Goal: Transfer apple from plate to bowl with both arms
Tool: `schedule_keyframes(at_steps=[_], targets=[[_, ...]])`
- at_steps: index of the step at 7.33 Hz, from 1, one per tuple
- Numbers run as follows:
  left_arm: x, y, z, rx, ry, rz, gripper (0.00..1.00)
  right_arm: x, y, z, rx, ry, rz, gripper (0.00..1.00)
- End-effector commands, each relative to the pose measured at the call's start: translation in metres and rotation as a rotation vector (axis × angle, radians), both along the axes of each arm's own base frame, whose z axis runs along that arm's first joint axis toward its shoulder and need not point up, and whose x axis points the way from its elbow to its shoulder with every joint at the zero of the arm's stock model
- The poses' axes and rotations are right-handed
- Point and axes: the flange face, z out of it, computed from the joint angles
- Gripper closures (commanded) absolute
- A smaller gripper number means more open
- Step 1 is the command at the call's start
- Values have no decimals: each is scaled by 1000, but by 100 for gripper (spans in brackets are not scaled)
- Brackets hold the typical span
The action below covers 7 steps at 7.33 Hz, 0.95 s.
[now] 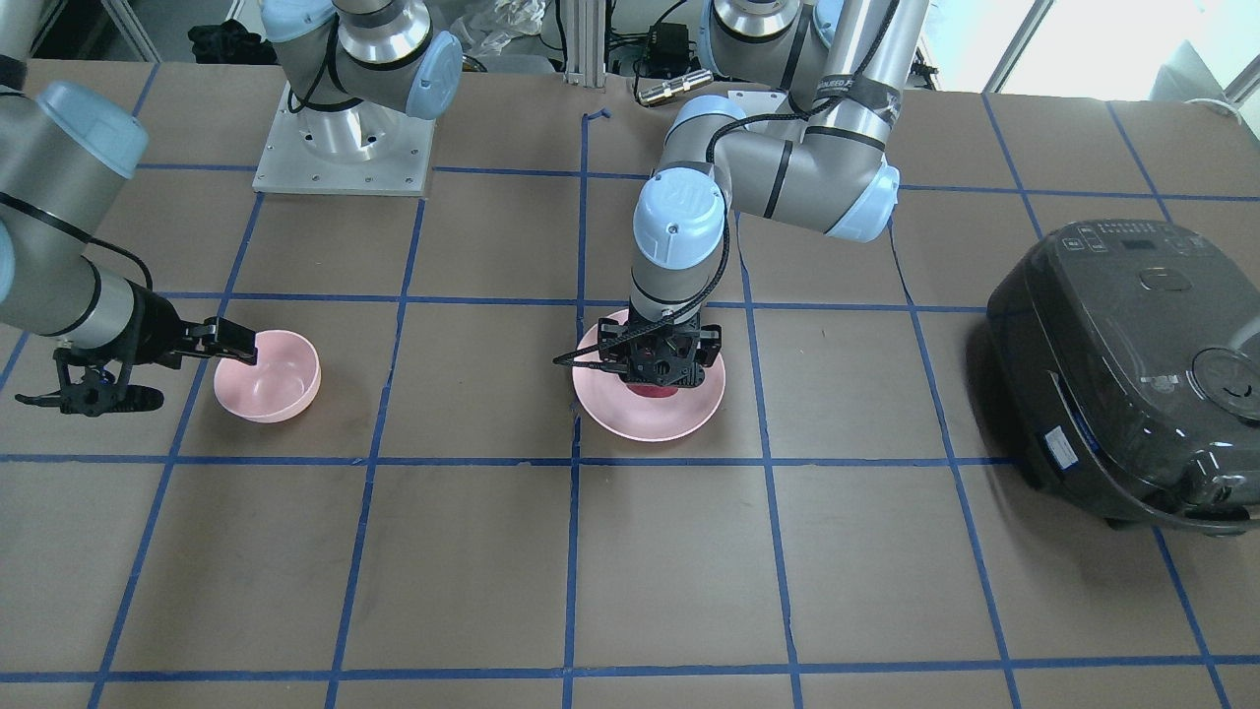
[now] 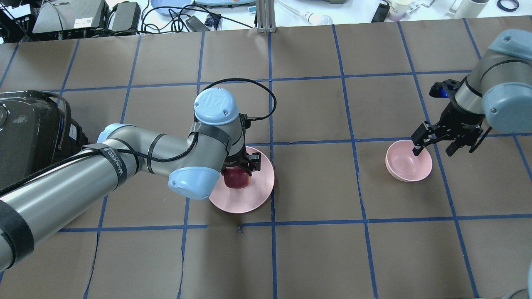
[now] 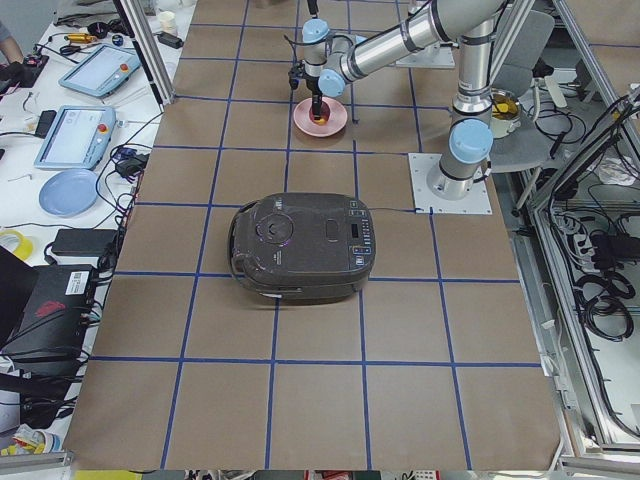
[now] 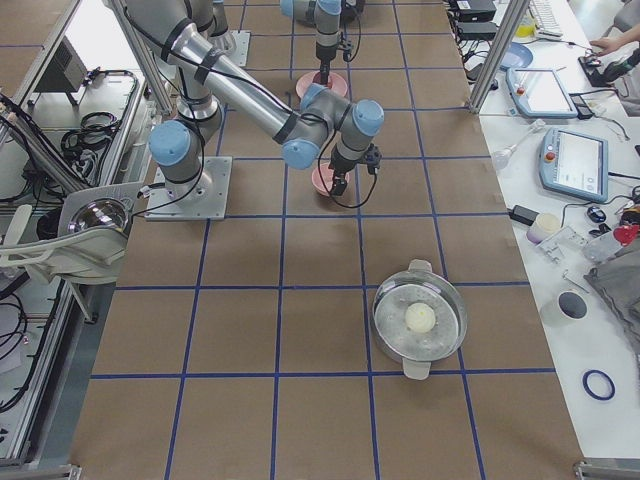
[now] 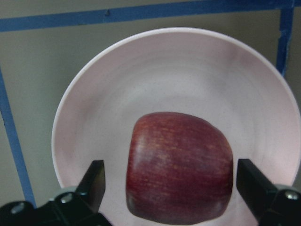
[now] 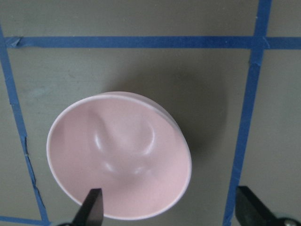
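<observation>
My left gripper grabs the dark red apple around its plump body (image 5: 179,167) next, to transfer it into the bowl.
The dark red apple (image 5: 181,165) lies on the wide pink plate (image 5: 178,70) near the table's middle; both also show in the overhead view, apple (image 2: 236,179) on plate (image 2: 253,195). My left gripper (image 2: 240,168) is low over the plate, open, with one finger on each side of the apple (image 1: 650,390). The small deep pink bowl (image 2: 405,166) stands apart and holds nothing. My right gripper (image 2: 433,148) is open at the bowl's rim, with one finger over the inside of the bowl (image 6: 117,155) and the other outside it.
A large black rice cooker (image 1: 1132,374) stands on my left side of the table (image 2: 25,133). A metal pot (image 4: 420,318) with a white-knobbed glass lid on it sits far out on my right side. Blue tape lines grid the brown table.
</observation>
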Motion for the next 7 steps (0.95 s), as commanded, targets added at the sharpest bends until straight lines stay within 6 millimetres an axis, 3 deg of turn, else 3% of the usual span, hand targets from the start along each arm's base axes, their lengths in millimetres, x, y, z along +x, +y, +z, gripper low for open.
schedule_keyframes(at_steps=[1,2,3,4,6,7], targets=[[-1,-4,5,-19,7,-2,85,0,-2,-36,-3,-10,-2,4],[-1,-9,17,-45,5,-1,96,3,4,-43,4,-13,-2,47],[-2,-22,39,-80,11,17,96,3,6,-44,9,-14,2,82],[-1,-34,61,-51,0,43,96,1,5,-42,7,-7,2,100],[10,-69,112,-16,-14,100,100,0,1,-29,-10,5,-6,100],[10,-75,123,-6,-18,115,100,1,-6,-9,-30,7,-3,100]])
